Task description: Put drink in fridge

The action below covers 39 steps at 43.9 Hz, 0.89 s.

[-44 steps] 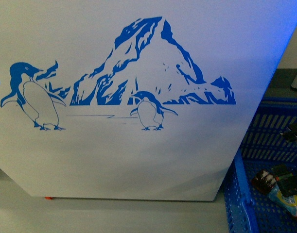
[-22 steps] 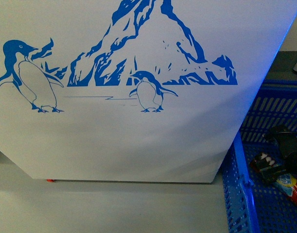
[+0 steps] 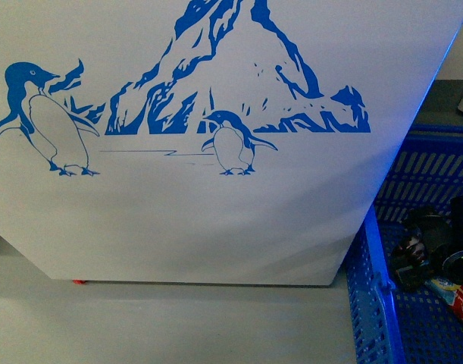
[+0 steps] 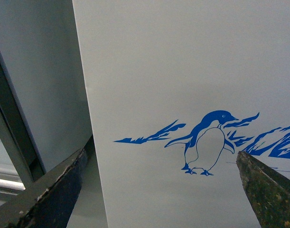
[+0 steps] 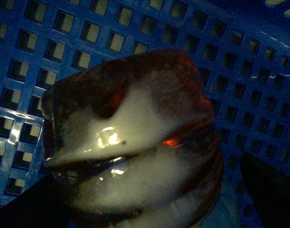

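Note:
I will next grab the bottle with my right gripper by its body at the blue label. Then the drink can go in the fridge.
The fridge [image 3: 216, 220] is a large white chest whose side, with a blue penguin-and-mountain decal, fills the front view. The drink [image 3: 452, 290] lies in a blue basket [image 3: 371, 303] at the right, its red and light-blue label showing. My right gripper [image 3: 436, 254] is open, low in the basket over the bottle's dark end. In the right wrist view the bottle's brown end [image 5: 135, 137] fills the frame between the open fingers [image 5: 266, 190]. My left gripper [image 4: 159, 190] is open and empty, facing the fridge wall [image 4: 182, 71].
The basket's perforated blue wall [image 5: 50, 47] surrounds the bottle. A grey floor strip [image 3: 178, 326] runs below the fridge. A plain grey cabinet [image 4: 40, 85] stands beside the fridge in the left wrist view. A small red foot [image 3: 79, 281] shows under the fridge.
The front view first shifted, sliding the decal up in the frame, then held still. My right gripper has moved further down into the basket, over the bottle's dark end.

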Tool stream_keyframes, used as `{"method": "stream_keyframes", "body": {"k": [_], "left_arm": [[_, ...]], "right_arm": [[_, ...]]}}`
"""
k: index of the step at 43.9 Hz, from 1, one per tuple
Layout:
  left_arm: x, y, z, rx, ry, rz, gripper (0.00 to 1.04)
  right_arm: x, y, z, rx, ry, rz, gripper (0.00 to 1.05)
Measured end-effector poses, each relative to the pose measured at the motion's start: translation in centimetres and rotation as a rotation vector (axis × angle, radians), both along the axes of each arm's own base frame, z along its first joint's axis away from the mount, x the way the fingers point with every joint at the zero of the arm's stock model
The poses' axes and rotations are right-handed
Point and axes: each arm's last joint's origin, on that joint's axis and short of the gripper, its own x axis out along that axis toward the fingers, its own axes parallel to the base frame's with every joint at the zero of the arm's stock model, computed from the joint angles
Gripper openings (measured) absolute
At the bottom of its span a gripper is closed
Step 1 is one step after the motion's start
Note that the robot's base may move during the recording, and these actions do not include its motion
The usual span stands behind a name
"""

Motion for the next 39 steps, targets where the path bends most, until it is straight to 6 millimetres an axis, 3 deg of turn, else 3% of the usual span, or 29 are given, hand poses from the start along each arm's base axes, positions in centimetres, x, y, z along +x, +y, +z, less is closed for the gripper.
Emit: {"method": "stream_keyframes", "body": {"k": [12, 24, 34, 39], "left_arm": [[0.0, 0.0, 0.0, 0.0, 0.0, 0.0, 0.97], [0.0, 0.0, 0.0, 0.0, 0.0, 0.0, 0.97], [0.0, 0.0, 0.0, 0.0, 0.0, 0.0, 0.97], [0.0, 0.0, 0.0, 0.0, 0.0, 0.0, 0.97]], "right_arm": [[-0.1, -0.3, -0.4, 0.016, 0.008, -0.016, 0.97], [-1.5, -0.2, -0.7, 0.021, 0.043, 0.006, 0.54], [-2.7, -0.2, 0.4, 0.025, 0.05, 0.003, 0.46], [-4.0, 0.1, 2.7, 0.061, 0.034, -0.005, 0.46]]}}
